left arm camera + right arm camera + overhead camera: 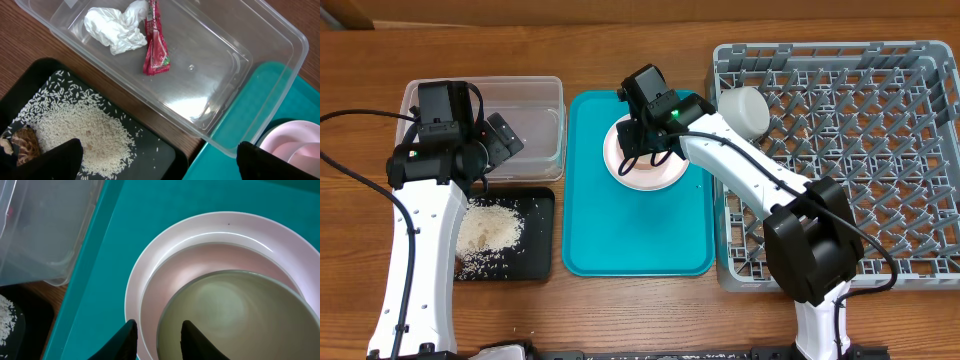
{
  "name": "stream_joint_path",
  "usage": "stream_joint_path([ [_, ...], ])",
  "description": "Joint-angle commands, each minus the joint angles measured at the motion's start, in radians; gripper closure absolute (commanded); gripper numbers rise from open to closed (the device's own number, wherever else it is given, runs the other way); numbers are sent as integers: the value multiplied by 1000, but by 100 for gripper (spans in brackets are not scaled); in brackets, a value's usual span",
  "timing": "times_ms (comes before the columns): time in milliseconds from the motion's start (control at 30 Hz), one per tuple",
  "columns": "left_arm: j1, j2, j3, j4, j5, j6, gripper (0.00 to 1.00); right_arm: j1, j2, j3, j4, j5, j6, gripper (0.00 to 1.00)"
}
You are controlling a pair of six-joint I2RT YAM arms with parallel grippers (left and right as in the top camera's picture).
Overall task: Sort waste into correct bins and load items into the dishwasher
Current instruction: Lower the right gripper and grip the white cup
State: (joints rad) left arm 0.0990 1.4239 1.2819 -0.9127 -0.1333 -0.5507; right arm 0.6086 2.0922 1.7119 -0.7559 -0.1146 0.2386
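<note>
The white cup's rim is between the open fingers of the robot's right gripper, so they would hold the cup's rim if they closed now.
A white cup (235, 310) sits inside the pale pink plate (150, 270) on the teal tray (150, 210). My right gripper (157, 340) hangs low over them, open. One finger stands over the plate's rim and the other inside the cup, so the cup's rim lies between them untouched. Overhead, that gripper (645, 145) covers most of the plate (665, 175). The crumpled tissue (117, 30) and red wrapper (156, 47) lie in the clear tub (250, 55). Rice (85, 135) and brown crumbs (25, 145) lie in the black tray (155, 150). My left gripper (165, 167) hovers wide open over that tray's corner.
The grey dish rack (860, 150) fills the right side, with another white cup (745, 108) lying at its far-left corner. The teal tray (630, 240) lies between the rack and the two bins. The clear tub (535, 120) is behind the black tray (535, 240).
</note>
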Motion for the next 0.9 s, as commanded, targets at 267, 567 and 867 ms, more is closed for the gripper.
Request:
stream_joint_path([
  [267, 1, -5, 14, 4, 4, -14, 0, -2, 6, 1, -8, 43, -2, 80],
  [567, 1, -5, 14, 3, 4, -14, 0, -2, 6, 1, -25, 43, -2, 82],
  [867, 1, -5, 14, 4, 4, -14, 0, -2, 6, 1, -36, 44, -2, 90],
])
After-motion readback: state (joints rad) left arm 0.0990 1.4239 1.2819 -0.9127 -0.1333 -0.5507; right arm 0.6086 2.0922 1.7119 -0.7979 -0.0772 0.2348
